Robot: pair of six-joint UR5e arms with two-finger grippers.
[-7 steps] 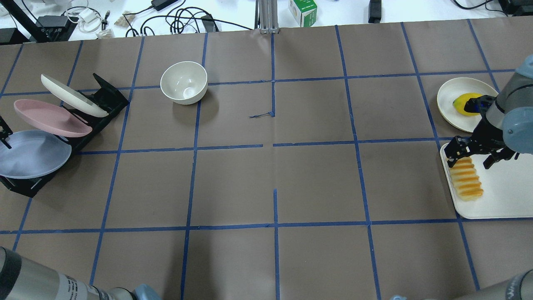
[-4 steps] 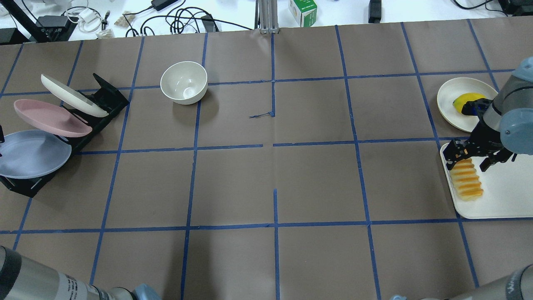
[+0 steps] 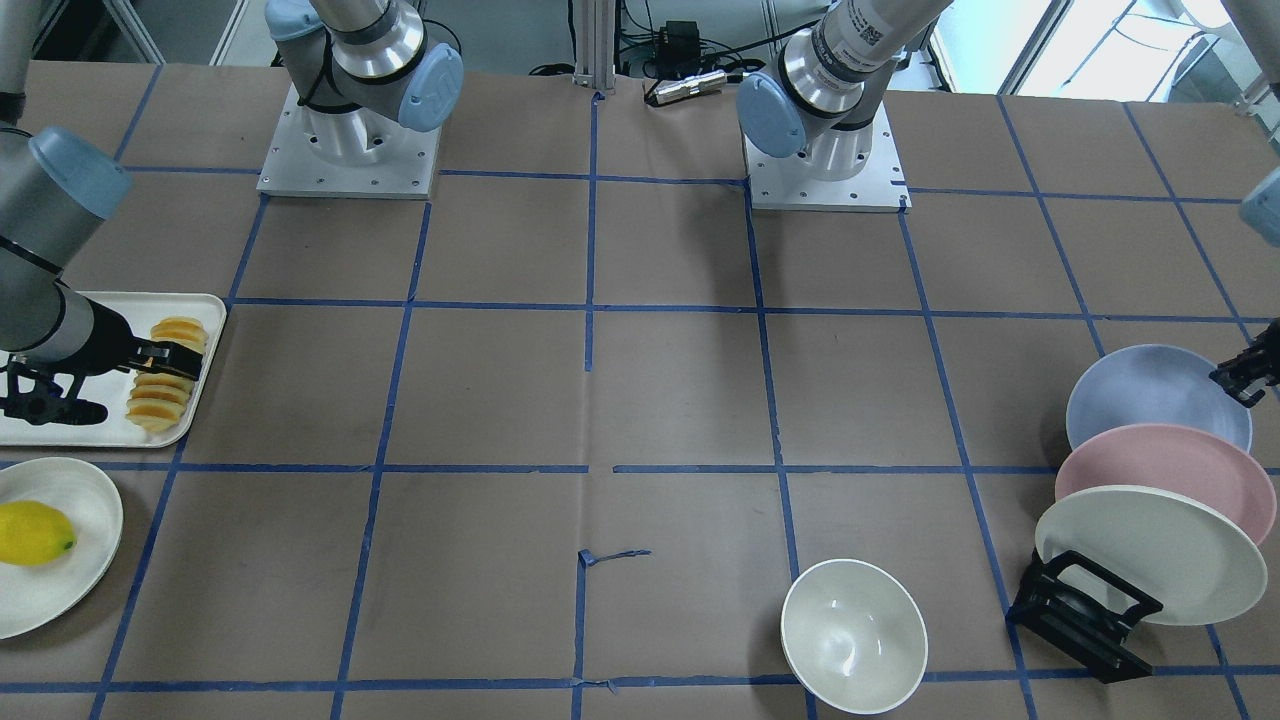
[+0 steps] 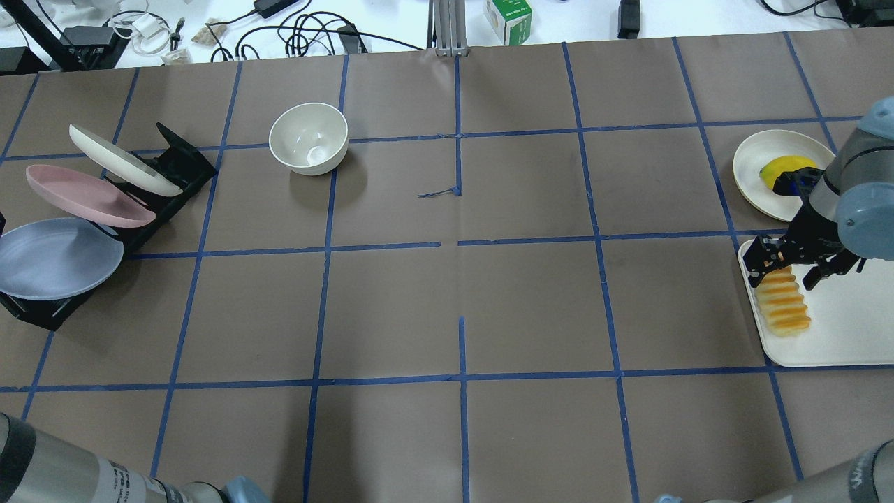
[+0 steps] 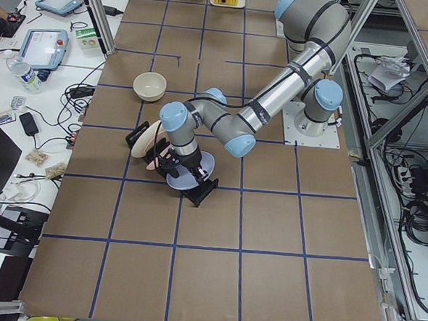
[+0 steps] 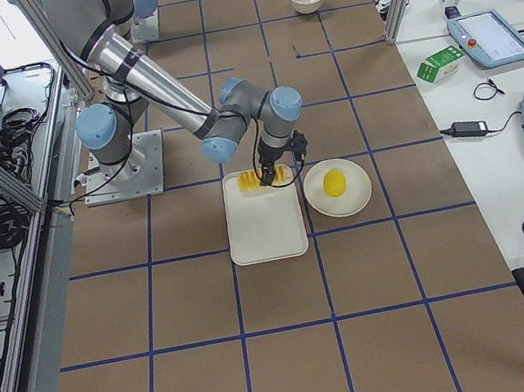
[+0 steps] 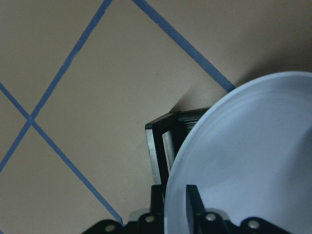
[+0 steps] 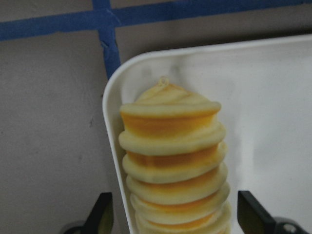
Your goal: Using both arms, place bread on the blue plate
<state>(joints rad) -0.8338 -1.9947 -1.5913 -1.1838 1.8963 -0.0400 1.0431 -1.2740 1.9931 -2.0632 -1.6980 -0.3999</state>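
I will grab the bread across its ridged middle (image 3: 162,382) with my right gripper next, and then the bread should go on the blue plate (image 3: 1146,396).
The bread (image 4: 783,304) lies on a white tray (image 4: 838,335) at the right edge of the table. My right gripper (image 4: 782,274) is open and low over the loaf's far end, one finger on each side. In the right wrist view the bread (image 8: 173,161) sits between the two fingers (image 8: 100,217). The blue plate (image 4: 56,258) leans in the nearest slot of a black rack (image 4: 178,164) at the left. My left gripper (image 3: 1245,378) is shut on its rim. In the left wrist view one finger (image 7: 192,207) lies on the plate's face (image 7: 253,146).
A pink plate (image 4: 84,195) and a cream-white plate (image 4: 119,161) lean in the same rack behind the blue one. A white bowl (image 4: 309,138) stands at the back left of centre. A lemon (image 4: 775,170) lies on a cream plate (image 4: 754,192) beyond the tray.
My right gripper has come down a little over the bread's far end. My left gripper has slid to the view's left edge, and the blue plate has shifted slightly in the rack.
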